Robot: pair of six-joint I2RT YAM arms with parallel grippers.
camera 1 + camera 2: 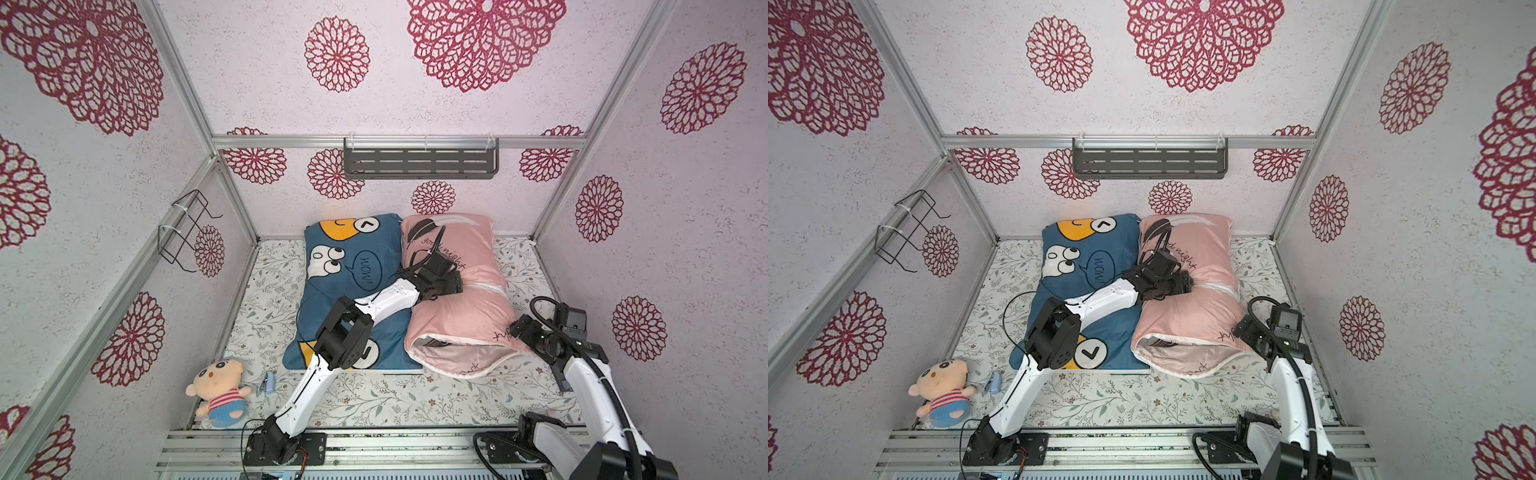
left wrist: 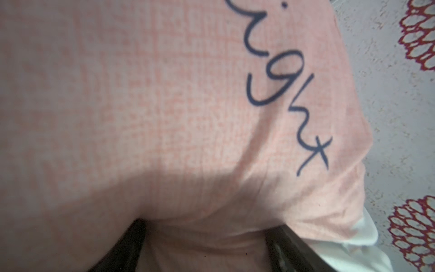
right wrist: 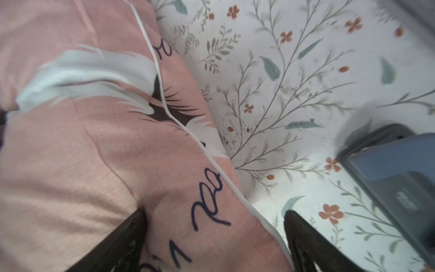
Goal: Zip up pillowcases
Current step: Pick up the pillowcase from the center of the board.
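The right gripper needs to pick up the pink pillowcase next by its white-piped edge near its front corner, so its gaping end stays free for zipping.
The blue pillowcase (image 1: 357, 291) (image 1: 1096, 257) with cartoon faces lies flat on the left, under my left arm. Beside it on the right lies the stuffed pink pillowcase (image 1: 457, 320) (image 1: 1187, 320) (image 2: 164, 106) (image 3: 82, 153); its near end gapes open (image 1: 453, 353). My left gripper (image 1: 457, 282) (image 2: 209, 226) presses down on the middle of the pink one. Its jaws stand wide, with pink cloth bulging between them. My right gripper (image 1: 517, 328) (image 3: 214, 212) is open and straddles the pink case's white-piped right edge near the front corner.
A floral sheet (image 1: 374, 395) (image 3: 306, 94) covers the bed. A plush doll (image 1: 220, 390) and a small blue thing (image 1: 268, 382) lie at the front left. A dark blue-grey block (image 3: 395, 183) lies right of my right gripper. Walls stand close; a grey shelf (image 1: 419, 160) hangs behind.
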